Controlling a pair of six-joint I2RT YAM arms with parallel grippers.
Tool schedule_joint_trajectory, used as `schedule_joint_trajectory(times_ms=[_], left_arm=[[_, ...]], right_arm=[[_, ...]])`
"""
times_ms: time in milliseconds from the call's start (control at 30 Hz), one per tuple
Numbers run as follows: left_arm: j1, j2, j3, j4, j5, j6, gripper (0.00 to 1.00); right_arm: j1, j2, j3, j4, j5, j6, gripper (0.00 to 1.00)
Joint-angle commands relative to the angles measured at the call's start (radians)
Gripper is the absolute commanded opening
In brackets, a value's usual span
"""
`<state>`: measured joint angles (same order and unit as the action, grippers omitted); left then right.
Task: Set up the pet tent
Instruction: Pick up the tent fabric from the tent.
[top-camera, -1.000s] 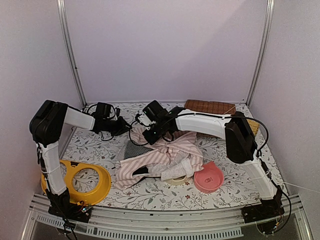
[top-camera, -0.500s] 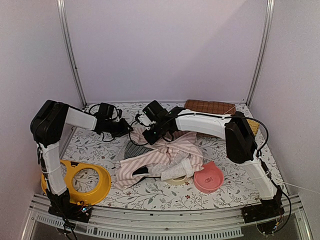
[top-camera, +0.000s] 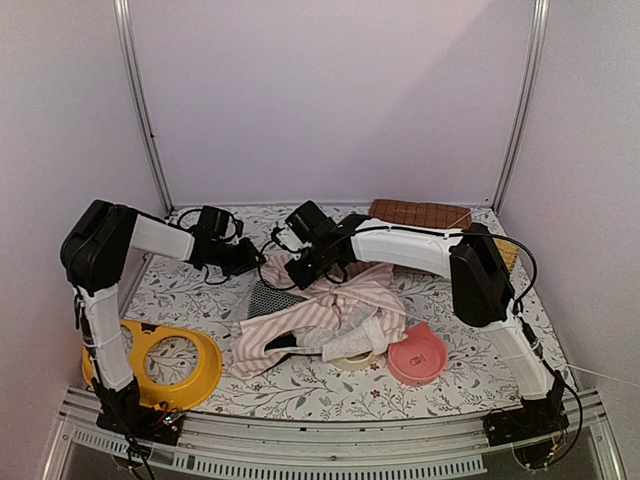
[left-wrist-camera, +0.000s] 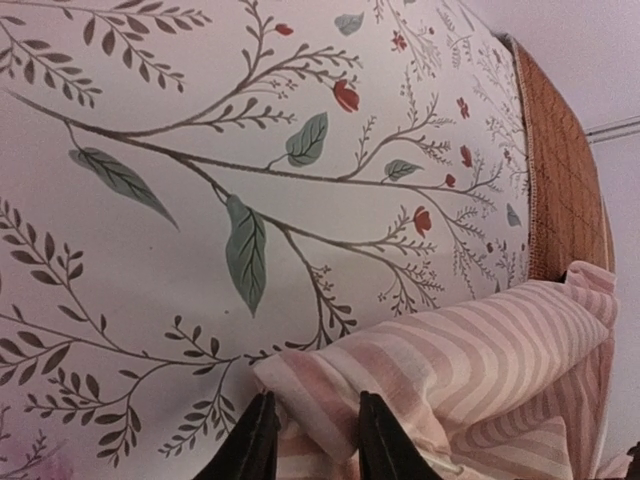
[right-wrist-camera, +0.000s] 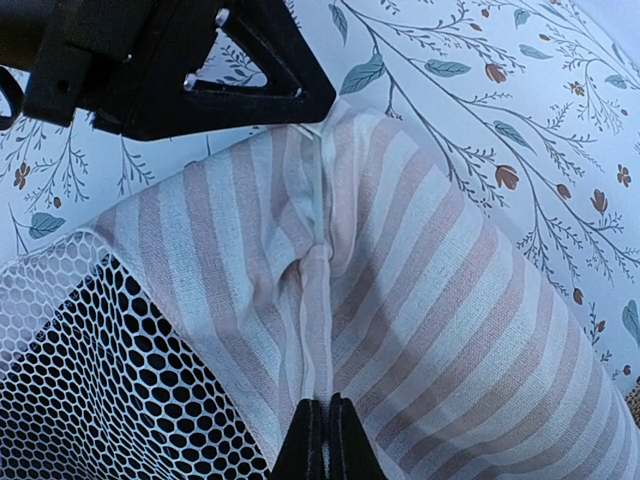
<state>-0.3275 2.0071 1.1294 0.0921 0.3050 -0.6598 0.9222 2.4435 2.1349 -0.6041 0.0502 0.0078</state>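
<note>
My left gripper should close on striped cloth (right-wrist-camera: 430, 290) now, because the loose fold (right-wrist-camera: 316, 137) is between my open fingertips and closing now would hold the cloth.
The pet tent (top-camera: 320, 315) lies collapsed as a crumpled pink-and-white striped heap mid-table, with a mesh panel (top-camera: 270, 298) showing at its left. My left gripper (top-camera: 258, 262) is at the tent's far left corner. In the left wrist view its jaws (left-wrist-camera: 312, 440) stand apart, and a loose fold of the striped fabric (left-wrist-camera: 470, 350) lies between them. My right gripper (top-camera: 300, 272) is just right of it, shut on a seam of the striped cloth (right-wrist-camera: 430, 290); its tips (right-wrist-camera: 325, 430) are pressed together on the ridge. White mesh (right-wrist-camera: 90, 370) lies beside the seam.
A brown quilted mat (top-camera: 420, 213) lies at the back right edge. A pink bowl (top-camera: 418, 355) and a cream bowl (top-camera: 352, 358) sit at the tent's near side. A yellow ring-shaped dish (top-camera: 160, 360) lies by the left arm's base. Metal frame posts stand at the back corners.
The left gripper has edged slightly right toward the tent's corner and its jaws have widened. The right arm and the tent have stayed still.
</note>
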Motion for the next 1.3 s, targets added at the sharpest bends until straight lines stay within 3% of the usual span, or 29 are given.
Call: schedule_joint_trajectory(times_ms=[0, 300, 533, 1033, 1267], left_arm=[[-0.012, -0.021, 0.011, 0.024, 0.014, -0.024, 0.27], [-0.015, -0.008, 0.008, 0.061, 0.050, -0.067, 0.18], [-0.018, -0.028, -0.001, 0.071, 0.062, -0.064, 0.00], [-0.065, -0.169, 0.013, 0.058, 0.085, -0.058, 0.00], [-0.068, -0.116, 0.021, 0.066, 0.075, -0.062, 0.00]], right_arm=[[-0.004, 0.028, 0.022, -0.005, 0.007, 0.021, 0.00], [-0.004, 0.031, 0.022, -0.006, 0.005, 0.023, 0.00], [-0.004, 0.028, 0.022, -0.002, 0.008, 0.024, 0.00], [-0.004, 0.027, 0.070, 0.069, 0.024, 0.056, 0.00], [-0.006, 0.058, 0.091, 0.144, 0.033, 0.057, 0.00]])
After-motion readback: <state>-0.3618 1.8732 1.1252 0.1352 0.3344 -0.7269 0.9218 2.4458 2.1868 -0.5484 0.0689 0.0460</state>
